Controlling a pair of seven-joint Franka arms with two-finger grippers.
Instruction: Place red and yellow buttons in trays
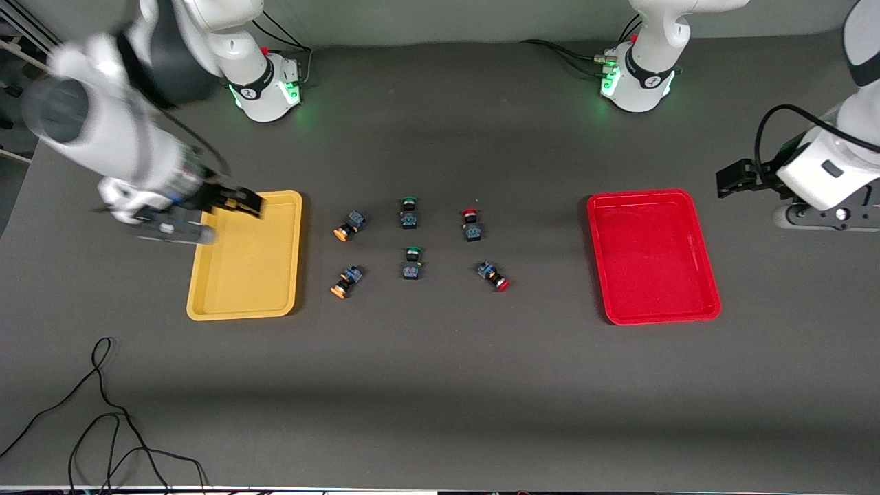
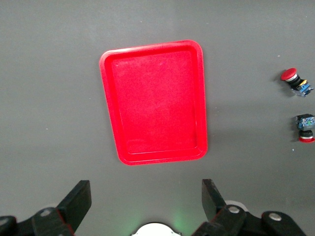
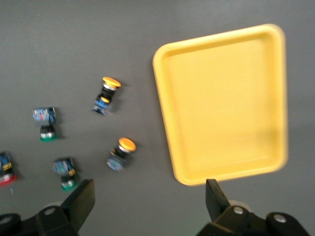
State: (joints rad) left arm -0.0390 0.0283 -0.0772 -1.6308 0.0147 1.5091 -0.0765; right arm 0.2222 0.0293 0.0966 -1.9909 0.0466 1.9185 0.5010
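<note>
My right gripper is to grab the yellow-capped button next by its black body, so that I can place it in the yellow tray.
Two yellow-capped buttons lie beside the yellow tray. Two red-capped buttons lie toward the red tray. Both trays hold nothing. My right gripper is open and empty over the yellow tray's farther rim. Its wrist view shows the yellow tray and the yellow-capped buttons. My left gripper is open and empty, above the table at the left arm's end, past the red tray. Its wrist view shows the red tray and the red-capped buttons.
Two green-capped buttons sit between the yellow-capped and red-capped ones, and also show in the right wrist view. A black cable lies near the table's front corner at the right arm's end.
</note>
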